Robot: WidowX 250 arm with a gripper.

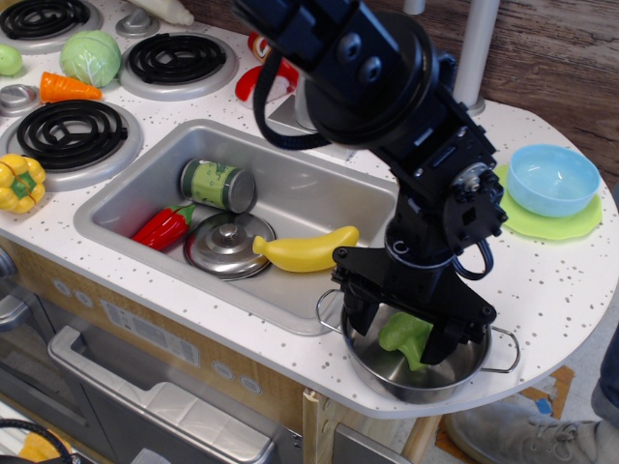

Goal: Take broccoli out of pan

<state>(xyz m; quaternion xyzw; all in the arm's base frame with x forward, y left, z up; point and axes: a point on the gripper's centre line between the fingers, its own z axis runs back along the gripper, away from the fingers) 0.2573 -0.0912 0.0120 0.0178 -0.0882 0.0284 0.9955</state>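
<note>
The light-green broccoli needs to come out of the pan [418,387], so my gripper should take hold of it by its head [404,334] next.
The light-green broccoli [407,337] lies in the shiny steel pan [418,387], which stands on the counter's front edge, right of the sink. My black gripper [400,332] has come down into the pan. Its two fingers stand apart on either side of the broccoli, one at the left [357,311] and one at the right [444,343]. The jaws are open around the broccoli, and its head is partly hidden by the gripper body. The broccoli still rests on the pan's bottom.
The sink [319,179] holds a green can [218,185], a red pepper [164,225], a steel lid [225,247] and a yellow banana [306,249]. A blue bowl [553,179] on a green plate stands at the right. A cabbage [90,56], a carrot [66,89] and a yellow pepper [19,184] lie by the burners.
</note>
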